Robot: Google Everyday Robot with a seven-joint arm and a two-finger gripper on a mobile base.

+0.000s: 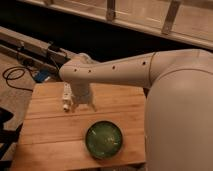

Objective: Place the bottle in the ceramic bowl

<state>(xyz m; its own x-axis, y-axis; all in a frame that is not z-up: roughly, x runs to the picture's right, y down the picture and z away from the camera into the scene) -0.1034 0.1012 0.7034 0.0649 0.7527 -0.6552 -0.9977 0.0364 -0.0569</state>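
Observation:
My gripper is going to grab the small whitish bottle around its body (67,95) next, to put it in the ceramic bowl (104,140).
The bottle (66,97), small and whitish with a white cap end toward the front, lies on the wooden table (45,130) at its back left. My gripper (83,105) points down at the table just to the right of the bottle. It is open, its two fingers apart, and the bottle sits beside the left finger (74,105), not between them. The ceramic bowl (104,140), round and glossy green, rests near the table's front edge, to the front right of the gripper and apart from it.
My white arm (150,70) reaches in from the right and covers the table's right side. Dark cables (15,75) and a rail (30,47) run behind the table on the left. A dark object (5,125) sits off the table's left edge.

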